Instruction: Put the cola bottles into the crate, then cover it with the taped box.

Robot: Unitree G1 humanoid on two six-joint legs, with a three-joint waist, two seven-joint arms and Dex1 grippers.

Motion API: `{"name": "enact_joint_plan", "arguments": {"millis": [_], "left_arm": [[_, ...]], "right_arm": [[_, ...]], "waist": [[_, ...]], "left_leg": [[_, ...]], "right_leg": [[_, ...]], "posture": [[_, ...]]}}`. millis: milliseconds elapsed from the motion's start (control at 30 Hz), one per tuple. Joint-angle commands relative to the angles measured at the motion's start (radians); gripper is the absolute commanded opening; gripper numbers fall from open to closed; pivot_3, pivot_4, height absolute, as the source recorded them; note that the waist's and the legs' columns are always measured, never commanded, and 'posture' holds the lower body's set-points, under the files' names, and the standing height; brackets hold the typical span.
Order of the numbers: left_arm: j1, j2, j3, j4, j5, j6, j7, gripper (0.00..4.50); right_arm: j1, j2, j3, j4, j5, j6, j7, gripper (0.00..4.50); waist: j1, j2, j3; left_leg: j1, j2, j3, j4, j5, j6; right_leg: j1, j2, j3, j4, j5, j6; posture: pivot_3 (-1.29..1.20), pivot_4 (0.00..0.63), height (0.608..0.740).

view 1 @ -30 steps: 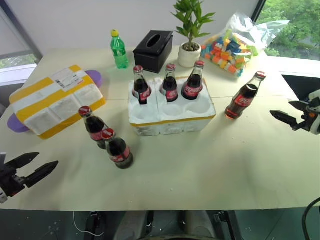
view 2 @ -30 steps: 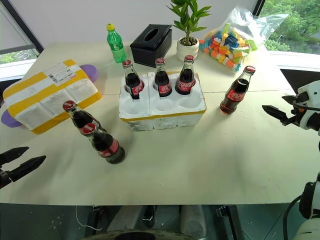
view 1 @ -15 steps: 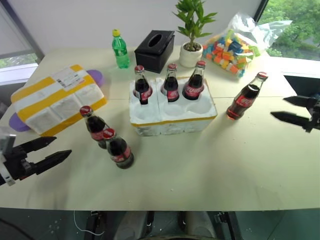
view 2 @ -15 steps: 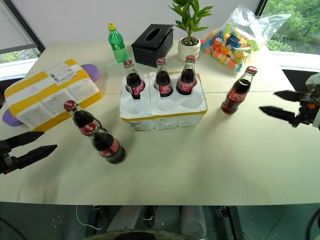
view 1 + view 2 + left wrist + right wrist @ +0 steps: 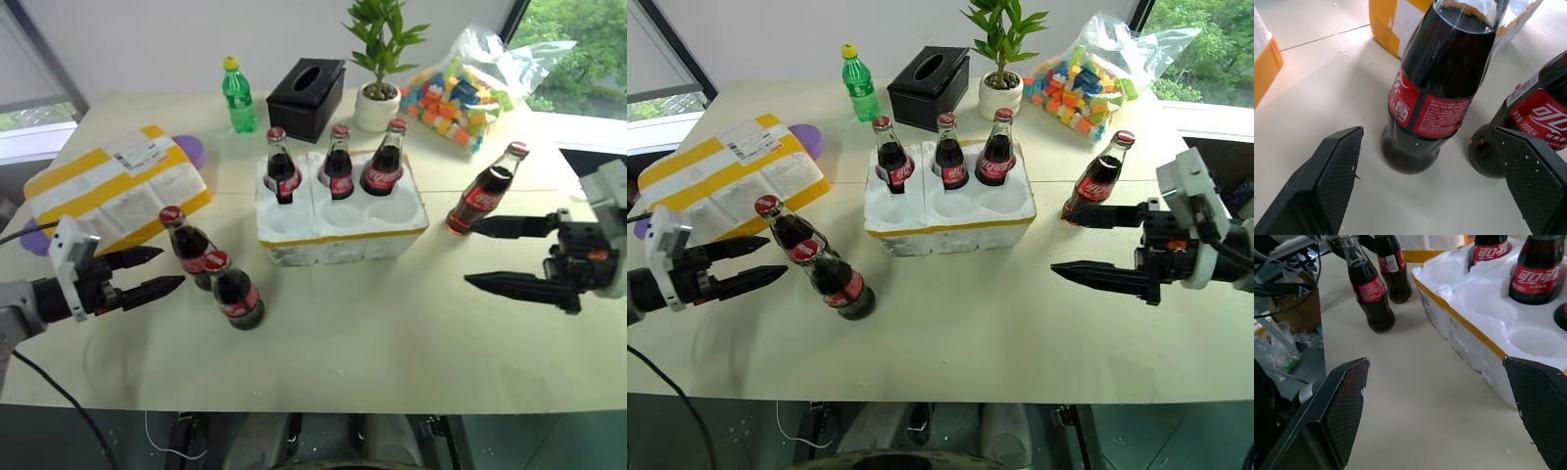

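My left gripper needs to move toward the label before it closes on the bottle, because its fingertips stop short of the nearer bottle's label [image 5: 199,262] and would miss the bottle if they closed now.
The crate [image 5: 344,238] is a white foam tray with a yellow tape rim at the table's middle. Three cola bottles [image 5: 339,166] stand in its back wells, and its front wells are empty. Two more cola bottles [image 5: 186,245] [image 5: 233,292] stand to the crate's left. Another [image 5: 485,191] stands to its right. My left gripper [image 5: 168,269] is open, just left of the two loose bottles, and the nearer bottle [image 5: 1440,93] stands between its fingers in the left wrist view. My right gripper [image 5: 470,255] is open, in front of the right-hand bottle. The taped box [image 5: 118,191] lies at the far left.
At the back stand a green plastic bottle [image 5: 234,96], a black tissue box [image 5: 307,85], a potted plant [image 5: 377,98] and a bag of coloured bricks [image 5: 460,88]. A purple plate [image 5: 189,149] sticks out from under the taped box.
My left gripper has come in from the table's left edge to the two loose bottles. My right gripper has swung left from the right edge towards the crate. Both stayed open.
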Motion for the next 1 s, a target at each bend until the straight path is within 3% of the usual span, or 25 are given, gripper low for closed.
{"name": "enact_joint_plan", "arguments": {"millis": [33, 567, 667, 700, 733, 1000], "left_arm": [[-0.032, -0.015, -0.041, 0.017, 0.031, -0.041, -0.005, 4.40], [-0.139, -0.115, -0.150, 0.071, 0.090, -0.083, 0.034, 4.40], [-0.146, -0.118, -0.144, 0.080, 0.089, -0.085, 0.033, 3.61], [-0.148, -0.118, -0.142, 0.082, 0.089, -0.085, 0.032, 2.99], [-0.150, -0.117, -0.140, 0.084, 0.088, -0.085, 0.030, 2.78], [-0.222, -0.070, -0.140, 0.096, 0.054, -0.033, -0.032, 2.75]], "right_arm": [[-0.009, -0.005, -0.037, -0.050, 0.060, 0.014, -0.028, 4.50], [-0.038, -0.001, 0.011, -0.083, 0.137, 0.004, -0.116, 4.50], [-0.042, 0.001, 0.015, -0.080, 0.141, 0.001, -0.127, 4.50], [-0.043, 0.002, 0.016, -0.080, 0.141, -0.001, -0.129, 4.50], [-0.043, 0.003, 0.016, -0.079, 0.142, -0.002, -0.131, 4.50], [-0.032, 0.009, 0.025, -0.074, 0.127, -0.016, -0.133, 4.50]], "waist": [[0.004, 0.000, 0.000], [0.000, -0.001, 0.000], [0.001, -0.001, 0.000], [0.001, -0.001, 0.000], [0.000, -0.001, 0.000], [0.001, -0.003, 0.001]], "left_leg": [[0.000, 0.000, 0.000, 0.000, 0.000, 0.000], [-0.001, 0.000, 0.000, 0.000, 0.001, 0.002], [-0.001, 0.000, 0.000, 0.000, 0.001, 0.002], [-0.001, 0.000, 0.000, 0.001, 0.001, 0.001], [-0.001, 0.000, 0.000, 0.001, 0.001, 0.001], [-0.001, 0.000, 0.000, 0.001, 0.001, 0.002]], "right_leg": [[0.000, 0.000, 0.000, 0.000, 0.000, 0.000], [0.002, 0.000, 0.000, 0.000, 0.001, 0.003], [0.003, 0.000, 0.000, 0.001, 0.002, 0.003], [0.003, 0.000, 0.000, 0.001, 0.002, 0.003], [0.003, 0.000, 0.000, 0.001, 0.002, 0.003], [0.002, 0.000, 0.000, 0.001, 0.002, 0.003]], "posture": [[0.00, 0.150, 0.732], [0.00, 0.150, 0.732], [0.00, 0.150, 0.732], [0.00, 0.150, 0.732], [0.00, 0.150, 0.732], [0.00, 0.150, 0.732]]}}
